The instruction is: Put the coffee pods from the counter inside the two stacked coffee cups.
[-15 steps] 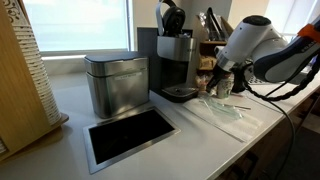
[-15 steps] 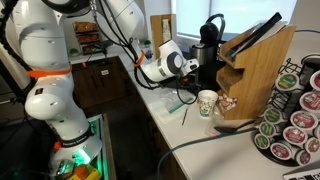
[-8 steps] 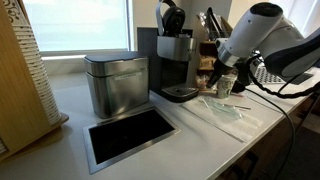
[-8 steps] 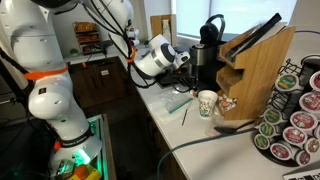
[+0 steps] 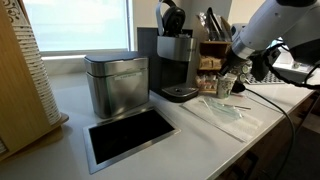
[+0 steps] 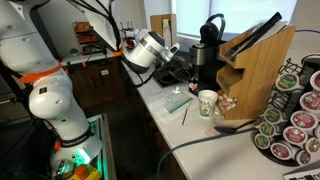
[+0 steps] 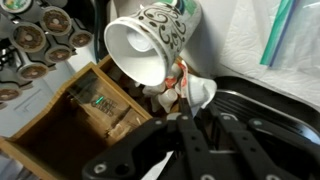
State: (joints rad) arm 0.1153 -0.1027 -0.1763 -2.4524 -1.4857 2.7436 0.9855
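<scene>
The pod would fall beside the cup if I opened now, with my fingers outside the cup's rim, so I should first move it toward the cup's opening.
The two stacked coffee cups (image 5: 225, 87) (image 6: 207, 103) stand as one pale patterned cup on the off-white counter (image 5: 200, 150), next to a wooden organizer (image 6: 255, 70). In the wrist view the cup's (image 7: 150, 45) mouth is open to me and looks empty. My gripper (image 7: 200, 112) hangs above and beside the cup, well off the counter in both exterior views (image 5: 243, 62) (image 6: 178, 68). Its fingers stand close together, shut on a small white and red coffee pod (image 7: 197, 90) at their tips. More small coffee pods (image 7: 165, 97) lie at the cup's foot.
A black coffee machine (image 5: 175, 60) and a tall steel canister (image 5: 115, 85) stand behind a black inset (image 5: 130, 135). A clear plastic bag (image 5: 225, 112) lies by the cup. A rack of pods (image 6: 295, 120) stands beyond the organizer.
The arm has risen and drawn back from the cup. The jaws have kept the same narrow width, and the cup has not moved.
</scene>
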